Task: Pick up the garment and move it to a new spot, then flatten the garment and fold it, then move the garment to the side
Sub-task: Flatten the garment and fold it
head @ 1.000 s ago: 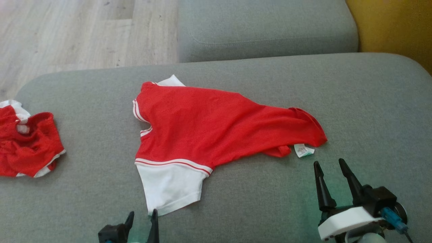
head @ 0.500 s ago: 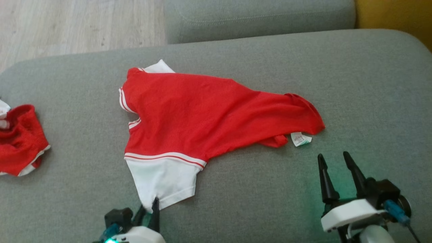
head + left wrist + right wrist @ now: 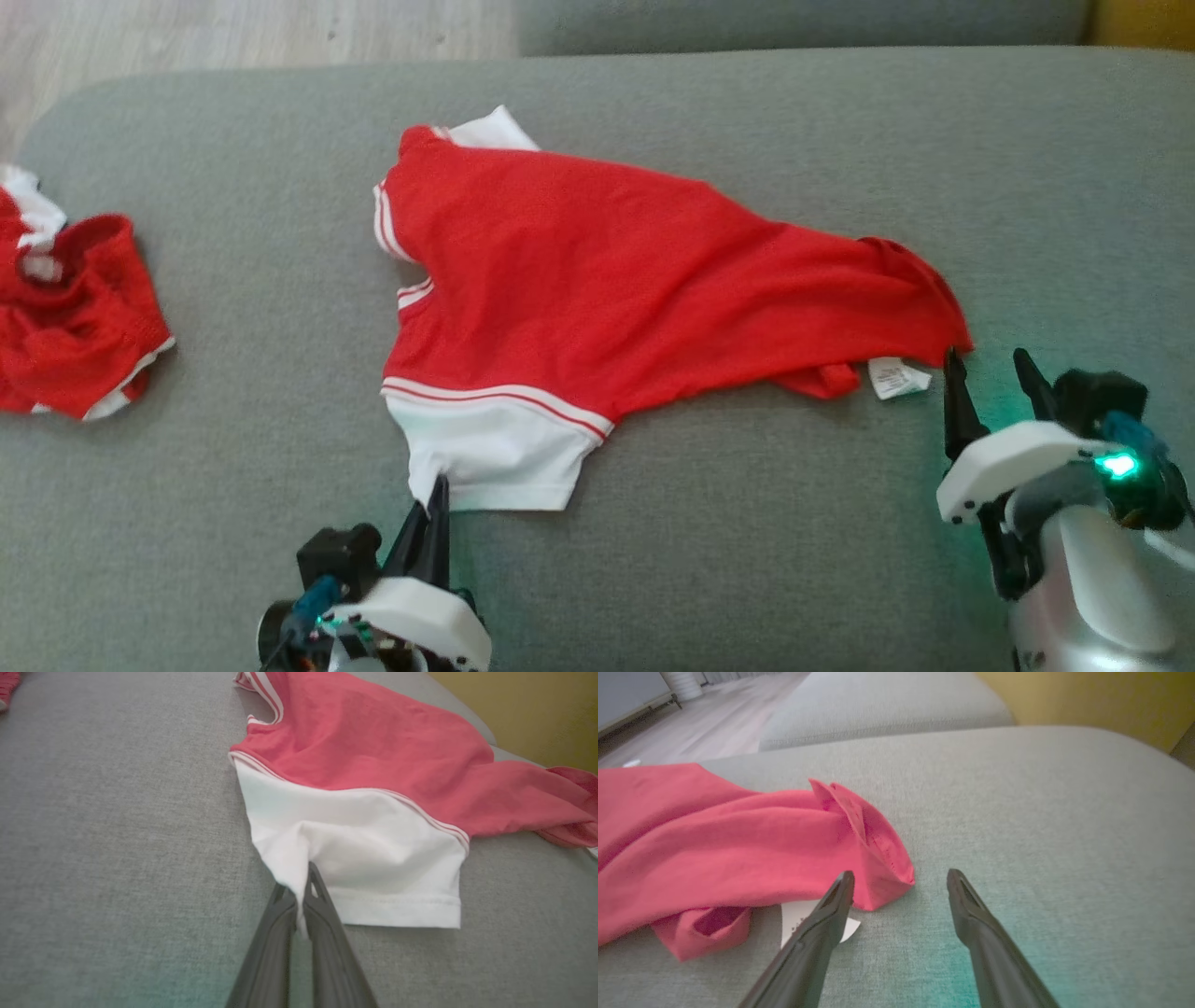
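Note:
My right gripper needs to grab the garment next by its red hem corner (image 3: 890, 885), where a fold (image 3: 865, 831) stands up while the garment's body lies slack.
The garment (image 3: 607, 280) is a red shirt with white sleeves, spread out on the grey sofa cushion (image 3: 747, 560). My left gripper (image 3: 435, 490) is shut on the near left corner of the white sleeve (image 3: 373, 849), and the cloth bunches up between its fingertips (image 3: 301, 891). My right gripper (image 3: 987, 364) stands open at the garment's right end. In the right wrist view its left finger (image 3: 831, 914) lies over the white label (image 3: 794, 914), and the red hem corner (image 3: 887, 877) sits just ahead of the gap. Nothing is between the right fingers.
A second red and white garment (image 3: 75, 327) lies crumpled at the cushion's left edge. Wooden floor (image 3: 233, 37) lies beyond the cushion's far left, another grey cushion (image 3: 794, 19) stands behind, and a yellow wall (image 3: 1087, 700) is at the far right.
My left gripper has gone from open to shut on the white sleeve's corner. My right gripper has moved forward to the garment's right hem. The head camera has shifted.

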Motion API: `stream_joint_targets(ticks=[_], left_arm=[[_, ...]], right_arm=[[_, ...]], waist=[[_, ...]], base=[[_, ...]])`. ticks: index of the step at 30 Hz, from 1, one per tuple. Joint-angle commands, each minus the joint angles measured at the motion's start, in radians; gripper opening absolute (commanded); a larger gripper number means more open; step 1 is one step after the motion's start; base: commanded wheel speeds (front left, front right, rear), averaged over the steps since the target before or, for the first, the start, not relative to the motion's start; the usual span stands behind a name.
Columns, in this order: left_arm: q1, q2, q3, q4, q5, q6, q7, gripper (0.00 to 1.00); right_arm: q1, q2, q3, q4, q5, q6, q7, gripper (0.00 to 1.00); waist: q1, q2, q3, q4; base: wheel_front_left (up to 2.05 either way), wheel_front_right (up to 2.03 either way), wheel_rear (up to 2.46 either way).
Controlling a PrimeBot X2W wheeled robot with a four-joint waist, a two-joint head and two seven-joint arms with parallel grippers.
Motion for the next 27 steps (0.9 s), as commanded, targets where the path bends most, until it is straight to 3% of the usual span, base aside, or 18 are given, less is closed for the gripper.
stream_joint_targets(ticks=[1, 10, 11, 12, 13, 14, 15, 19, 21, 27], left_arm=[[-0.043, 0.011, 0.025, -0.039, 0.015, 0.007, -0.013, 0.0], [-0.051, 0.02, 0.019, -0.099, 0.028, 0.024, -0.02, 0.0], [-0.051, 0.022, 0.019, -0.105, 0.028, 0.025, -0.022, 0.0], [-0.052, 0.024, 0.02, -0.112, 0.03, 0.026, -0.024, 0.0], [-0.053, 0.026, 0.02, -0.119, 0.031, 0.027, -0.027, 0.0], [-0.053, 0.026, 0.02, -0.119, 0.031, 0.027, -0.027, 0.0], [-0.055, 0.028, 0.02, -0.128, 0.032, 0.026, -0.029, 0.0], [-0.065, 0.036, 0.03, -0.173, 0.031, 0.02, -0.046, 0.0], [-0.078, 0.044, 0.047, -0.226, 0.022, 0.012, -0.055, 0.0], [-0.124, 0.097, 0.093, -0.376, 0.006, 0.004, -0.033, 0.0]], right_arm=[[-0.055, -0.005, 0.009, 0.006, -0.015, 0.004, 0.019, 1.0], [-0.163, -0.005, -0.042, 0.154, -0.041, 0.004, 0.086, 1.0], [-0.171, -0.005, -0.048, 0.166, -0.04, 0.004, 0.091, 0.77], [-0.178, -0.005, -0.052, 0.177, -0.034, 0.004, 0.096, 0.41], [-0.186, -0.005, -0.056, 0.187, -0.025, 0.004, 0.101, 0.21], [-0.186, -0.005, -0.056, 0.187, -0.025, 0.004, 0.101, 0.21], [-0.192, -0.005, -0.055, 0.198, -0.01, 0.004, 0.106, 0.0], [-0.209, -0.005, -0.022, 0.224, 0.081, 0.004, 0.119, 0.0], [-0.208, -0.005, 0.03, 0.215, 0.189, 0.004, 0.125, 0.0], [-0.161, -0.005, 0.15, 0.084, 0.409, 0.004, 0.171, 0.0]], waist=[[-0.0001, 0.0, 0.02, 0.021], [-0.0001, 0.0, 0.056, 0.05], [-0.0001, 0.0, 0.057, 0.05], [-0.0001, 0.0, 0.059, 0.049], [-0.0001, 0.0, 0.06, 0.048], [-0.0001, 0.0, 0.06, 0.048], [-0.0001, 0.0, 0.06, 0.046], [-0.0001, 0.0, 0.049, 0.034], [-0.0001, 0.0, 0.029, 0.022], [-0.0001, 0.0, -0.039, -0.005]], base=[[0.0, 0.0, 0.0], [0.0, 0.0, 0.0], [0.0, 0.0, 0.0], [0.0, 0.0, 0.0], [0.0, 0.0, 0.0], [0.0, 0.0, 0.0], [0.0, 0.0, 0.0], [0.0, 0.0, 0.0], [0.0, 0.0, 0.0], [0.0, 0.0, 0.0]])
